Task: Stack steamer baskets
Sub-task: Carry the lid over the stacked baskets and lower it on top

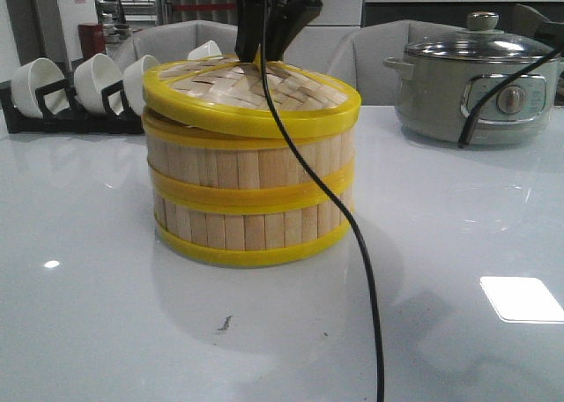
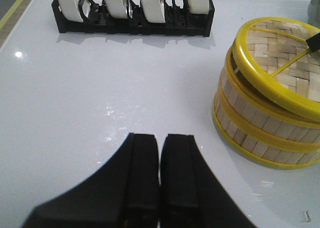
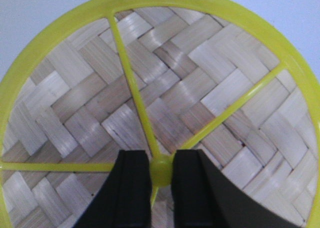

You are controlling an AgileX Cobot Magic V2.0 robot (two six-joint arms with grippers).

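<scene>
The lid's yellow rim (image 1: pixel 247 120) is on the upper basket (image 1: pixel 247 164), a little tilted, and the lid would stay there, so the robot's right gripper should open.
Two steamer baskets stand stacked on the white table, the upper one (image 1: pixel 238 166) on the lower one (image 1: pixel 247 230). A woven yellow-rimmed lid (image 1: pixel 256 93) lies slightly tilted on the upper basket. From above, my right gripper (image 3: pixel 161 160) is shut on the lid's small yellow centre knob (image 3: pixel 161 170). In the front view that gripper (image 1: pixel 262 56) reaches down from the top of the picture. My left gripper (image 2: pixel 161 138) is shut with nothing in it, over bare table to the left of the stack (image 2: pixel 260 123). It does not show in the front view.
A black rack of white bowls (image 1: pixel 70 89) stands at the back left. A grey electric pot (image 1: pixel 480 85) sits at the back right. A black cable (image 1: pixel 366 270) hangs in front of the stack. Grey chairs stand behind the table.
</scene>
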